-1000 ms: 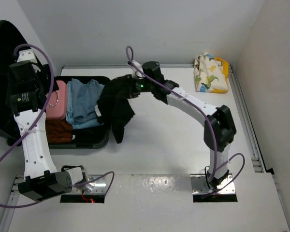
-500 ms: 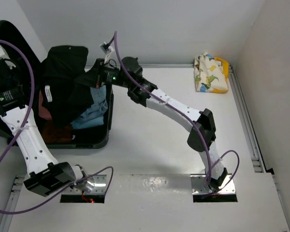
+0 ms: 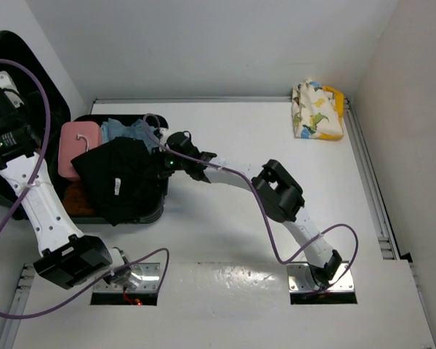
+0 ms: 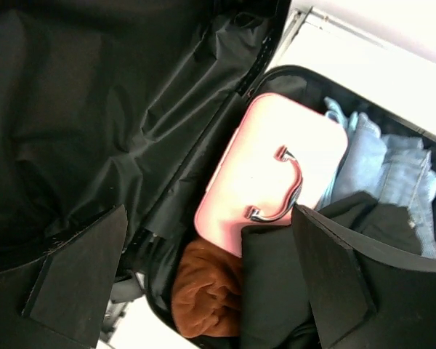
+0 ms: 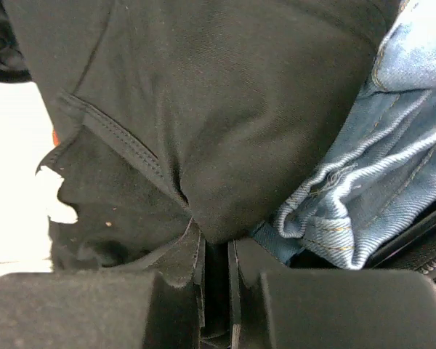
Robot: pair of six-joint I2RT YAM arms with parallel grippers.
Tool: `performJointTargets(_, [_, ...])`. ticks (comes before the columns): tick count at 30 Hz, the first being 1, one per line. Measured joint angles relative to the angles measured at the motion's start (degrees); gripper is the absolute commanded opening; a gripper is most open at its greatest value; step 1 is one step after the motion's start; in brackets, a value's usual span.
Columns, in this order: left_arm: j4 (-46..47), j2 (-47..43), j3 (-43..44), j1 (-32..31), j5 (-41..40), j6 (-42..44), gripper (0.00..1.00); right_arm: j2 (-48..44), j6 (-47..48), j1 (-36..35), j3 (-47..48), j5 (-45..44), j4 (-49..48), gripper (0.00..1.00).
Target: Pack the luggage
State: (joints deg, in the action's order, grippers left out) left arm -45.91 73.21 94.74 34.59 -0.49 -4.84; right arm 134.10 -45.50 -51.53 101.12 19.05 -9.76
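I should open my right gripper: the black garment's edge is at the luggage's rim beside the jeans and would end inside the luggage.
The luggage (image 3: 157, 205) lies open at the left, its lid (image 4: 94, 109) raised against the wall. Inside are a pink vanity case (image 3: 78, 145), blue jeans (image 3: 131, 131) and a rust-brown garment (image 3: 76, 198). A black garment (image 3: 120, 178) is spread over them. My right gripper (image 3: 164, 161) sits at the suitcase's right rim, shut on the black garment's edge (image 5: 203, 109), beside the jeans (image 5: 378, 167). My left gripper (image 4: 209, 211) hangs open and empty above the pink case (image 4: 276, 167), near the hinge (image 3: 7, 142).
A folded yellow dinosaur-print cloth (image 3: 316, 109) lies at the table's back right corner. The wall stands close behind the lid. The right arm (image 3: 276, 190) stretches across the table's middle. Metal rails run along the table's right edge (image 3: 374, 189).
My right gripper carried the black garment from above the suitcase's right rim, in over it, then down onto the contents. The left arm drew back toward the lid.
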Motion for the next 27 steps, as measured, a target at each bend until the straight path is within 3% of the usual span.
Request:
performJointTargets(3, [-0.4,0.0,-0.4,0.1,1.4,3.2,0.96,0.0,3.6,-0.8,0.9,-1.9,1.8,0.00])
performJointTargets(6, [-2.9,0.1,-0.7,0.9,8.0,9.1,0.84,0.0,7.3,-1.7,2.3,-4.0,4.6,0.00])
performJointTargets(7, [-4.9,0.1,-0.8,1.5,12.0,12.2,0.77,-0.2,9.0,-2.1,2.4,-5.0,5.3,0.09])
performJointTargets(8, [-7.0,0.1,-0.9,1.9,15.1,14.9,0.77,-0.3,9.7,-2.3,2.4,-5.5,5.5,0.18])
performJointTargets(10, [-12.7,0.1,-1.3,2.5,22.7,23.0,0.66,-1.6,12.4,-3.2,1.3,-7.9,6.2,0.27])
performJointTargets(13, [-20.3,-0.5,-3.2,2.6,30.2,31.9,0.50,-4.2,15.4,-4.6,-0.5,-11.0,8.1,0.48])
performJointTargets(19, [-27.3,-4.6,-9.3,2.6,36.2,39.8,0.47,-10.2,21.0,-5.8,-3.5,-17.2,13.5,0.71])
performJointTargets(21, [-28.0,-5.2,-10.1,2.6,37.3,40.5,0.42,-12.7,22.2,-5.5,-4.7,-18.9,14.1,0.75])
performJointTargets(23, [-28.3,-5.4,-11.3,2.6,37.8,41.4,0.28,-15.5,23.2,-4.9,-6.1,-19.9,14.2,0.75])
performJointTargets(25, [-28.5,-5.1,-12.6,2.5,37.6,42.3,0.12,-18.4,23.8,-4.1,-7.6,-20.5,14.1,0.71])
performJointTargets(27, [-28.6,-4.5,-13.4,1.7,36.9,43.1,0.06,-22.1,23.9,-2.8,-9.6,-20.5,13.9,0.67])
